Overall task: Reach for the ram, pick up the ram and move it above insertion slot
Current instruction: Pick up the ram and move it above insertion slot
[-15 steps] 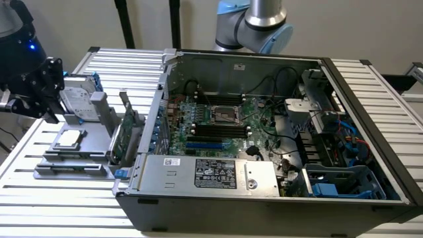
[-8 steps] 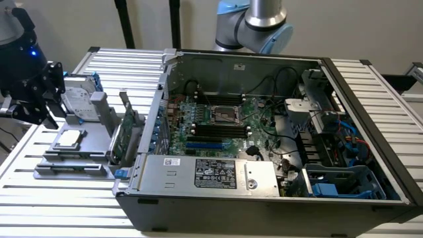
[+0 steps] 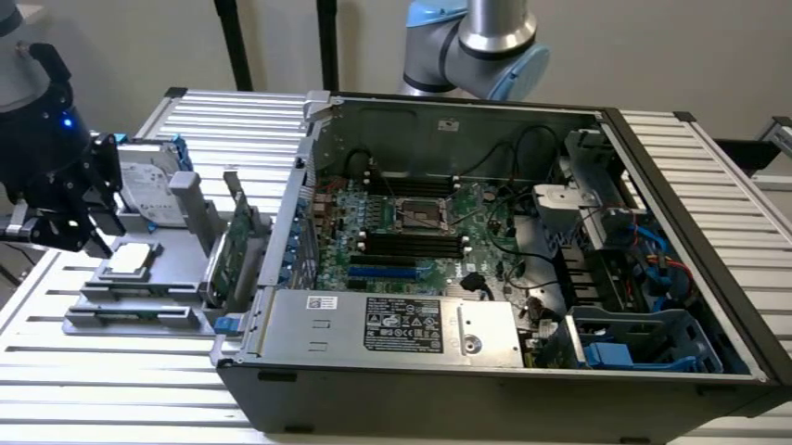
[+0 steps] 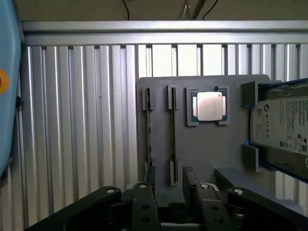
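The robot's gripper next needs to pick up the ram by the bare middle of its top edge, since grey holder blocks hold both ends of the ram (image 4: 173, 134).
My gripper (image 4: 169, 175) hangs open above a grey parts holder (image 4: 207, 144), nothing between its two black fingers (image 4: 150, 178). Two thin dark strips stand edge-on in the holder's narrow slots. The one I take for the ram (image 4: 173, 134) lines up with the gap between the fingers, and a similar strip (image 4: 148, 130) sits beside it. In the exterior view the gripper (image 3: 87, 236) is over the holder (image 3: 161, 278) at the exterior view's left, well away from the motherboard's black slots (image 3: 402, 243) inside the open computer case (image 3: 495, 371).
The holder also carries a processor chip (image 4: 210, 106), a hard drive (image 4: 284, 125) and an upright green expansion card (image 3: 233, 250) by the case wall. Everything rests on a ribbed aluminium table (image 4: 77, 120). Cables, a power supply (image 3: 396, 324) and drive bays crowd the case.
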